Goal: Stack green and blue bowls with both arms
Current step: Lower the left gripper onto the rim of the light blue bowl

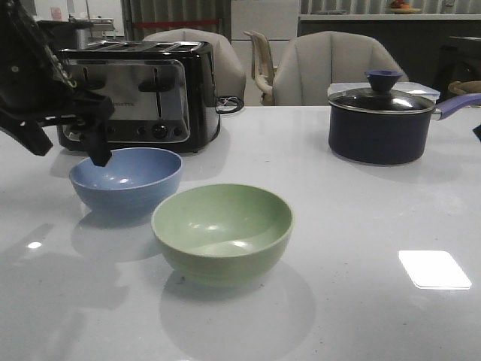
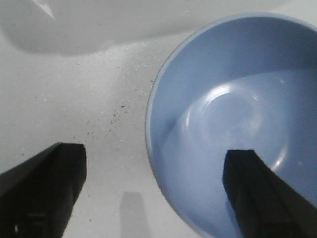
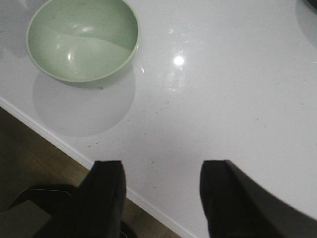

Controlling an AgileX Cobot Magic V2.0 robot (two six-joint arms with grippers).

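Observation:
My left gripper's fingers are still above the blue bowl's rim and would miss it, so it is too early to close. My left gripper lowers next, then closes on the bowl's rim.
The periwinkle blue bowl [image 1: 125, 180] stands upright on the white table at the left, in front of the toaster. The sage green bowl [image 1: 222, 229] stands just right of it and nearer the front, a small gap between them. My left gripper [image 1: 69, 150] is open and straddles the blue bowl's left rim. In the left wrist view the gripper [image 2: 154, 153] has one finger inside the blue bowl [image 2: 237, 109] and the other over bare table. My right gripper [image 3: 161, 166] is open and empty above the table's front edge, well apart from the green bowl [image 3: 81, 39].
A black and chrome toaster [image 1: 135, 94] stands right behind the blue bowl. A dark lidded saucepan [image 1: 383, 120] with a purple handle sits at the back right. The table edge [image 3: 59, 141] and the floor beyond show in the right wrist view. Chairs stand behind the table.

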